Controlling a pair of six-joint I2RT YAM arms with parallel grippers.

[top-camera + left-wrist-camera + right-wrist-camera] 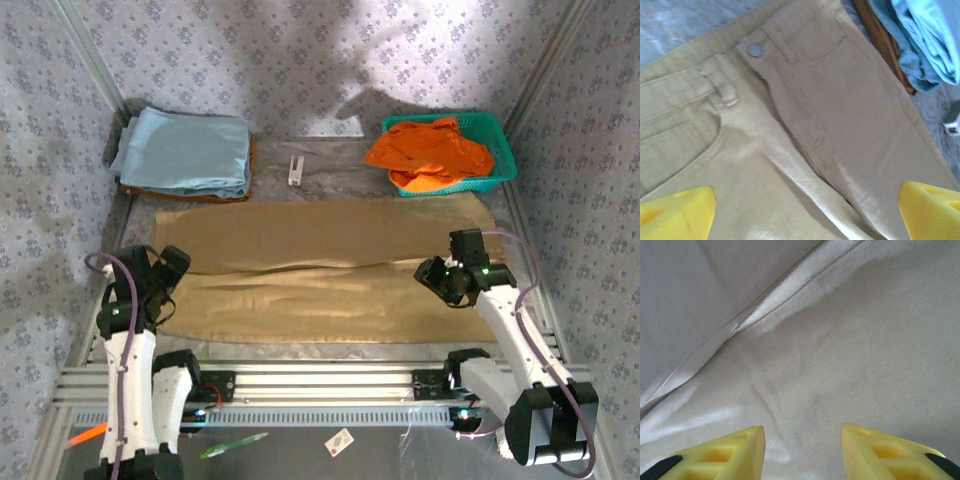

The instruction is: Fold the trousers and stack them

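Note:
The near leg needs to be folded over the far one. My left gripper should next pick up the tan trousers (330,265) by their near outer edge at the waist end (188,335).
The tan trousers (330,265) lie flat across the table, waist at the left, both legs running right. My left gripper (168,272) hangs over the waist end, open. In the left wrist view its yellow fingertips (677,212) stand wide apart over the trousers (805,130), whose button (755,49) and pockets show. My right gripper (442,272) hovers over the leg end, also open. In the right wrist view its yellow fingertips (720,455) sit apart just above the smooth trousers cloth (840,350), with nothing between them.
A folded light blue cloth (185,150) rests on a brown piece at the back left. A teal basket (500,140) with an orange garment (430,152) stands at the back right. A small white object (296,169) lies between them. Metal rails (320,380) line the near edge.

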